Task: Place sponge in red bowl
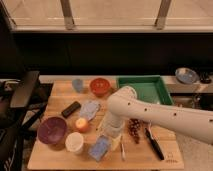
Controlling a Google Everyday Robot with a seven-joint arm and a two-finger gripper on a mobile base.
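I will next use my gripper to grab the light blue-grey sponge by its short end. Then I can put the sponge in the red bowl [100, 86].
The sponge [99, 148], a light blue-grey speckled block, is held up over the front part of the wooden table [55, 92]. The red bowl [100, 86] stands at the back middle of the table with nothing visible in it. My white arm reaches in from the right and bends down over the table's middle. The gripper [108, 135] hangs at its end just above and to the right of the sponge. It is closed on the sponge, and the wrist partly hides it.
A purple bowl [52, 130], an apple [80, 124] and a white cup [75, 142] stand left of the sponge. A blue-grey pad [90, 109], a black block [71, 109] and a small cup [77, 85] lie further back. A green tray [145, 87], grapes [135, 127] and a black-handled tool [154, 142] are on the right.
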